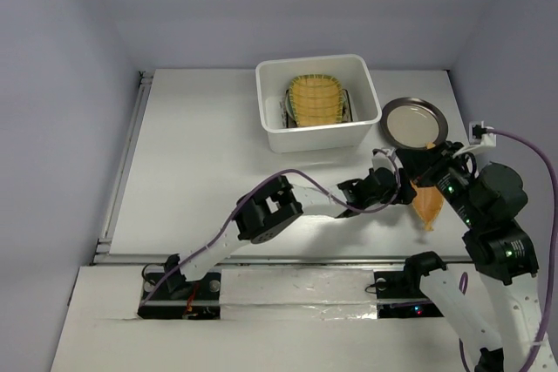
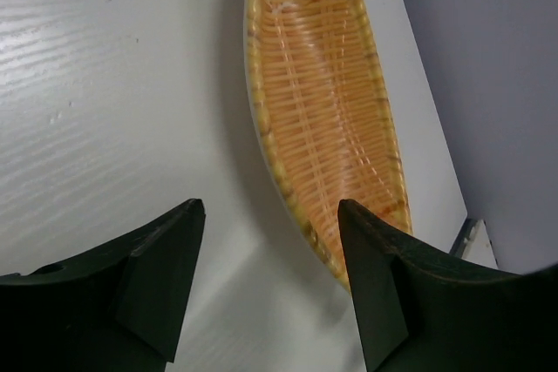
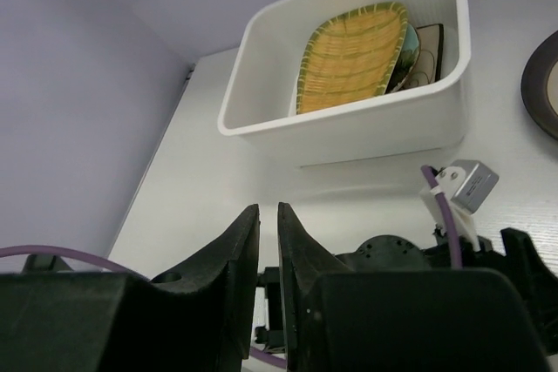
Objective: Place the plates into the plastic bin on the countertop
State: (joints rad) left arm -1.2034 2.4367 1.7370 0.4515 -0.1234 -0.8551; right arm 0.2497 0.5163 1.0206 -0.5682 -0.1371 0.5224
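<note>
The left gripper grabs the orange leaf-shaped plate's long edge between its two tips next, which leaves both tips free to settle into the bin.
The orange leaf-shaped plate [image 2: 327, 102] lies on the countertop [image 1: 200, 172] near its right edge, partly under the arms in the top view [image 1: 425, 208]. My left gripper [image 2: 270, 241] is open low over the countertop; the plate's near tip lies by its right finger [image 2: 375, 285], and its rim shows between the jaws. My right gripper [image 3: 268, 215] is shut and empty, held above the left wrist. The plastic bin [image 1: 275, 135] holds the yellow ribbed plate [image 1: 316, 100] on top of other dishes. The dark-rimmed round plate [image 1: 415, 122] lies right of the bin.
A metal rail [image 1: 122, 172] runs along the countertop's left edge. A white camera [image 1: 482, 134] with a purple cable sits on the right arm's wrist. Grey walls close in on the left, back and right.
</note>
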